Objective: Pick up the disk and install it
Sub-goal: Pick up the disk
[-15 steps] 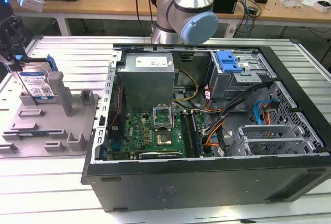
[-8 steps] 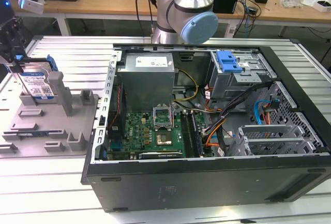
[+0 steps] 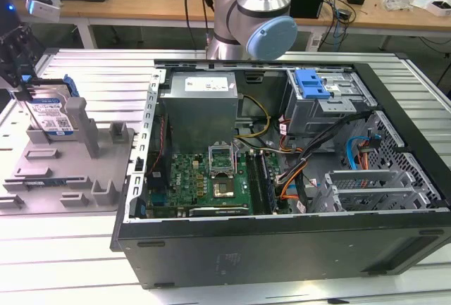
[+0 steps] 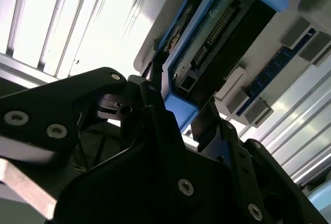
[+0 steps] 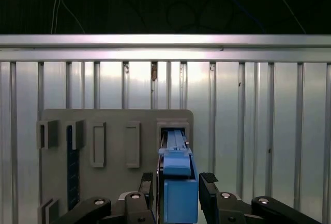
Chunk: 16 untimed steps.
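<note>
The disk's blue bar is between my fingers, so they would hold the blue bar if they closed now. My gripper should close on the disk (image 3: 53, 115).
The disk (image 3: 53, 115), silver with a white-and-blue label and a blue carrier rail, stands on edge in a slot of the grey holder plate (image 3: 70, 175) at the exterior view's left. My gripper (image 3: 17, 79) hangs directly over it. In both wrist views the black fingers (image 5: 208, 181) straddle the disk's blue rail (image 5: 179, 195), one on each side, and a thin gap shows beside one finger. In the second wrist view the gripper (image 4: 182, 105) sits around the rail's corner (image 4: 178, 111), and the disk's connector edge (image 4: 217, 32) runs away from it. The gripper is open.
An open computer case (image 3: 282, 238) lies in the middle, with its motherboard, power supply and cables. A grey drive cage with a blue latch (image 3: 312, 83) sits at its far right corner. My arm's base (image 3: 254, 16) rises behind the case. A ribbed metal table (image 5: 248, 131) surrounds the holder.
</note>
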{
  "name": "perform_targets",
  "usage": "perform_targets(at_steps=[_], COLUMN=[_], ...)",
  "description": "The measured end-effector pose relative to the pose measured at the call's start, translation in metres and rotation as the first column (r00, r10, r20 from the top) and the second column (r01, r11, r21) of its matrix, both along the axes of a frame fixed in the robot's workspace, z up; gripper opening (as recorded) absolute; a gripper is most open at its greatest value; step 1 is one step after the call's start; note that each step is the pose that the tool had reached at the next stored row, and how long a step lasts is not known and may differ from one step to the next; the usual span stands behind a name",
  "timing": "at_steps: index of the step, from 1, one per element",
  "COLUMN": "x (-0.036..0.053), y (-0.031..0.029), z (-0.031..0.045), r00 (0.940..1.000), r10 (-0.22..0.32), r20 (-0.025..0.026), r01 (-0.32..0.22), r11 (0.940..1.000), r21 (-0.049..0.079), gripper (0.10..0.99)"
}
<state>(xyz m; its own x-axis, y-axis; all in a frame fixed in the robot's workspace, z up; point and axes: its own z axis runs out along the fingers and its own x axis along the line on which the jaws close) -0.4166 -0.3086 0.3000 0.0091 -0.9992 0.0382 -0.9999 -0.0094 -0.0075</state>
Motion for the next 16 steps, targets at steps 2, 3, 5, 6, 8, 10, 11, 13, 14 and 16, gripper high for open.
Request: perform_targets(at_steps=[2, 3, 5, 6, 8, 10, 11, 13, 14, 16], x=[0.0, -0.0001, -0.0001, -0.0001, -0.0001, -0.0001, -0.0002, -0.0003, -0.0004, -0.0004], y=[0.0, 0.0, 0.0, 0.0, 0.0, 0.0, 0.0, -0.0001, -0.0004, -0.001], z=[-0.0011, -0.0013, -0.0015, -0.0017, -0.0018, -0.0021, -0.0021, -0.0023, -0.0023, -0.0023], r00=[1.0, 1.0, 1.0, 1.0, 1.0, 1.0, 1.0, 1.0, 1.0, 1.0], r10=[0.0, 0.0, 0.0, 0.0, 0.0, 0.0, 0.0, 0.0, 0.0, 0.0], r20=[0.0, 0.0, 0.0, 0.0, 0.0001, 0.0001, 0.0001, 0.0003, 0.0003, 0.0001], r01=[0.0, 0.0, 0.0, 0.0, 0.0, 0.0, 0.0, 0.0, 0.0, 0.0], r11=[1.0, 1.0, 1.0, 1.0, 1.0, 1.0, 1.0, 1.0, 1.0, 1.0], r21=[0.0, 0.0, 0.0, 0.0, 0.0, 0.0, 0.0, 0.0, 0.0, 0.0], gripper=[0.482, 0.482, 0.467, 0.467, 0.396, 0.396, 0.396, 0.396, 0.396, 0.396])
